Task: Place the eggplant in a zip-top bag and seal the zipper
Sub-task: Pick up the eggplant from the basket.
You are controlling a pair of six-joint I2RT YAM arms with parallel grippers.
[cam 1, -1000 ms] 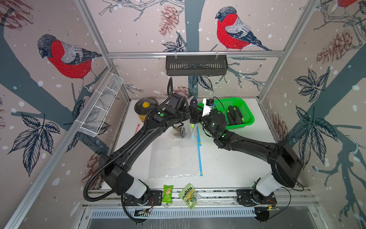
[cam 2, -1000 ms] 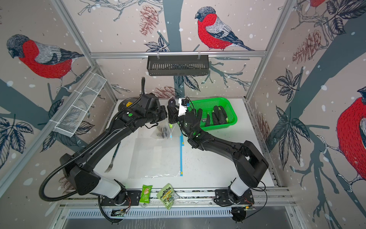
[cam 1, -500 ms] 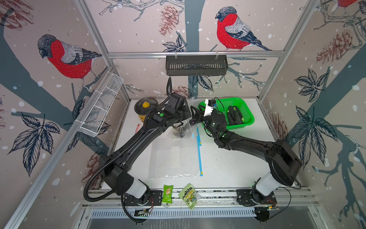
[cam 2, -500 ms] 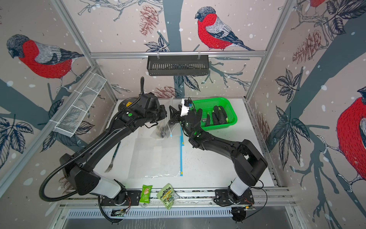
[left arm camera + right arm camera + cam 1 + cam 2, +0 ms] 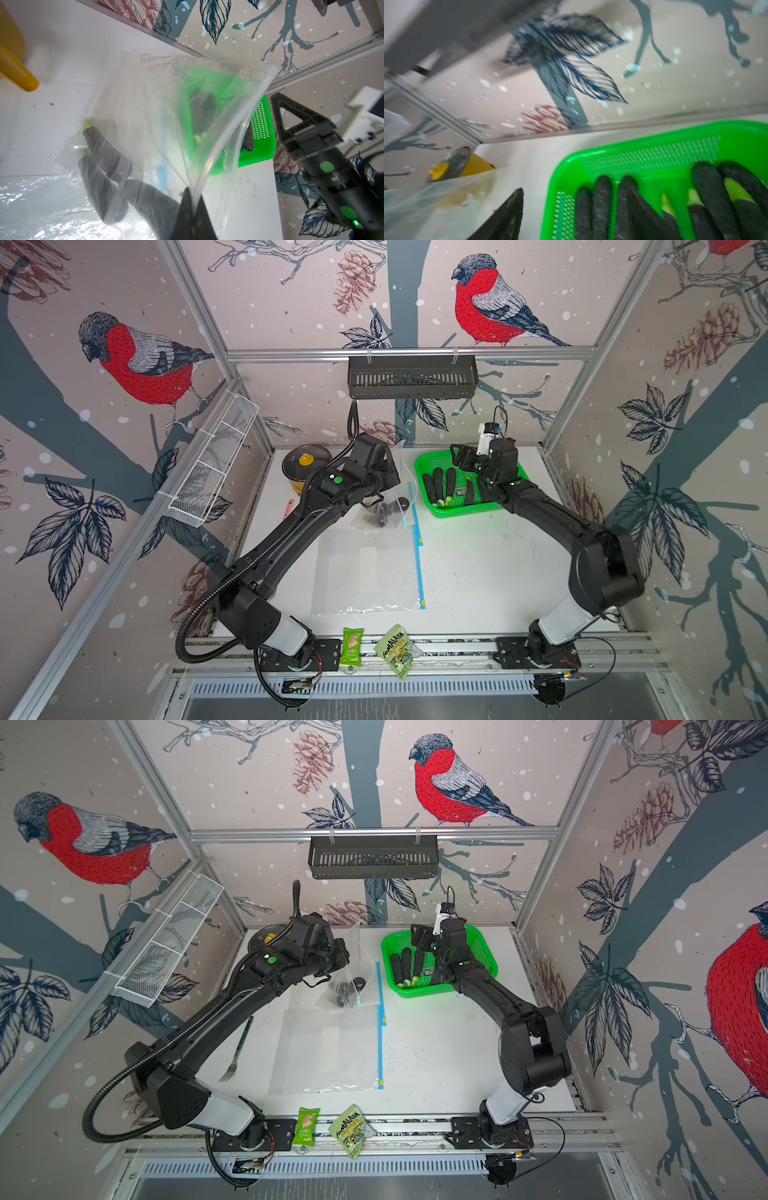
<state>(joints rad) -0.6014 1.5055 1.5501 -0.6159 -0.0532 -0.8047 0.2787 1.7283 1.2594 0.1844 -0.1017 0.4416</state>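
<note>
My right gripper will next grab an eggplant across its dark body near the rounded end, so the green end can lead into the bag.
My left gripper is shut on the rim of a clear zip-top bag and holds its mouth up off the table. In both top views the bag hangs by the left gripper. Dark purple eggplants lie in the bag's bottom. My right gripper is open and holds nothing, above the near-left corner of a green basket. Several more eggplants lie in the basket. In a top view the right gripper stands apart from the bag.
A second clear bag with a blue zipper strip lies flat mid-table. A yellow pot stands at the back left and a fork lies at the left. Two snack packets sit on the front rail.
My right gripper has pulled away from the bag's mouth to the right, over the green basket, and its jaws have spread wider. The left gripper keeps its hold on the bag.
</note>
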